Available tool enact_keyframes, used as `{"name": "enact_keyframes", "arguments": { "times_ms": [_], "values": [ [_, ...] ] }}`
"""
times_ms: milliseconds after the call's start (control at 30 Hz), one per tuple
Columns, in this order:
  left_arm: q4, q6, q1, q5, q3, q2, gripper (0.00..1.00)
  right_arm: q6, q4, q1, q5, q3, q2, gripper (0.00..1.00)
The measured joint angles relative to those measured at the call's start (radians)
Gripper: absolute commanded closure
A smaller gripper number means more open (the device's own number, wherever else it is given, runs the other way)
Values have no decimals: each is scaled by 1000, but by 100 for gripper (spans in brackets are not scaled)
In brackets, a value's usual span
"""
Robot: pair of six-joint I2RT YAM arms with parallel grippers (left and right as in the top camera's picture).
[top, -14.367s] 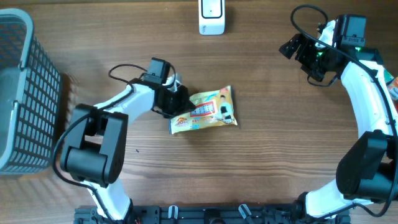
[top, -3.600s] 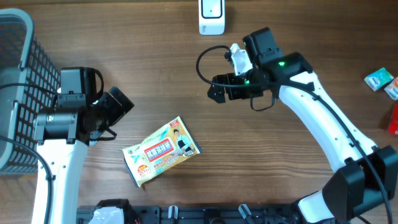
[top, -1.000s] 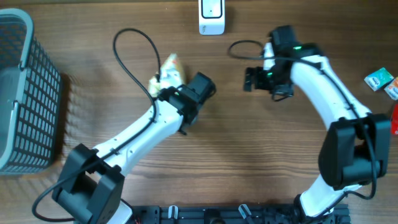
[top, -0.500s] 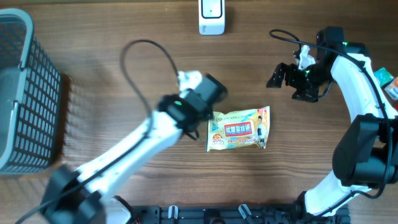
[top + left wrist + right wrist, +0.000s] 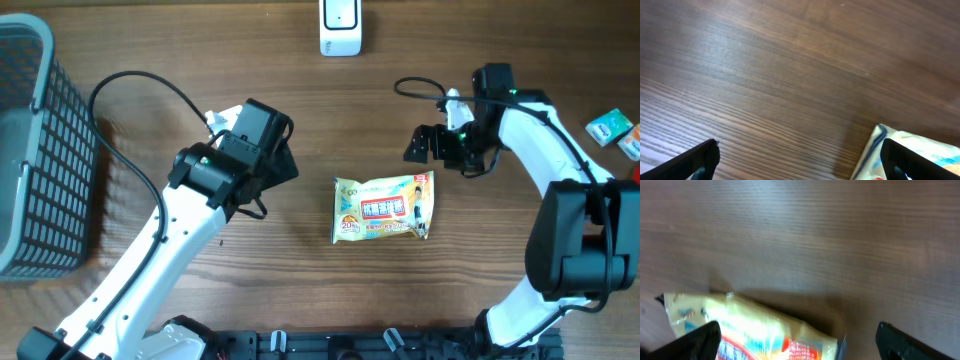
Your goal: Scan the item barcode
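My right gripper pinches the packet's far edge (image 5: 417, 179) (image 5: 804, 330) next, since that leaves the packet's end by my left gripper free for handover and scanning.
The item, a yellow packet (image 5: 385, 208) of wipes, lies flat on the wooden table with its printed face up; no barcode shows. My left gripper (image 5: 288, 172) stands open a little left of it, holding nothing. In the left wrist view the packet's corner (image 5: 905, 155) shows just inside the right fingertip (image 5: 920, 160). My right gripper (image 5: 420, 146) hangs open above the packet's upper right corner. In the right wrist view the packet (image 5: 755, 325) lies below and between the spread fingers. The white scanner (image 5: 340, 28) stands at the table's far edge.
A grey mesh basket (image 5: 30, 150) stands at the left edge. A few small boxes (image 5: 612, 127) lie at the far right. A black cable (image 5: 130, 85) loops from the left arm over the table.
The left gripper let the packet go on the table and drew back up and to the left, now open. The right gripper moved left toward the packet.
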State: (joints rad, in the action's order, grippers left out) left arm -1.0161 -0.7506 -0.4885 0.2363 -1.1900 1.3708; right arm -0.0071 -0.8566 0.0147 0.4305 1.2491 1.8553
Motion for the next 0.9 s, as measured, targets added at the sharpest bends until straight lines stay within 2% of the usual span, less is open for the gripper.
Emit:
{"name": "enact_keyframes", "arguments": {
  "times_ms": [133,333,433,467,533,800,900],
  "values": [
    [5,0,10,-3,32,0,0,-121,102,60,28,-2,0,0],
    [6,0,10,-3,43,0,0,-242,97,217,-41,-11,53,0],
    [6,0,10,-3,43,0,0,-280,37,231,-114,-14,87,1],
    [5,0,10,-3,43,0,0,-289,19,230,-125,-12,90,3],
    [6,0,10,-3,44,0,0,-306,-3,229,-133,-10,92,15],
    [6,0,10,-3,45,0,0,-327,-139,225,-32,-26,104,22],
    [6,0,10,-3,45,0,0,-328,-177,224,35,-36,113,34]
  ]
}}
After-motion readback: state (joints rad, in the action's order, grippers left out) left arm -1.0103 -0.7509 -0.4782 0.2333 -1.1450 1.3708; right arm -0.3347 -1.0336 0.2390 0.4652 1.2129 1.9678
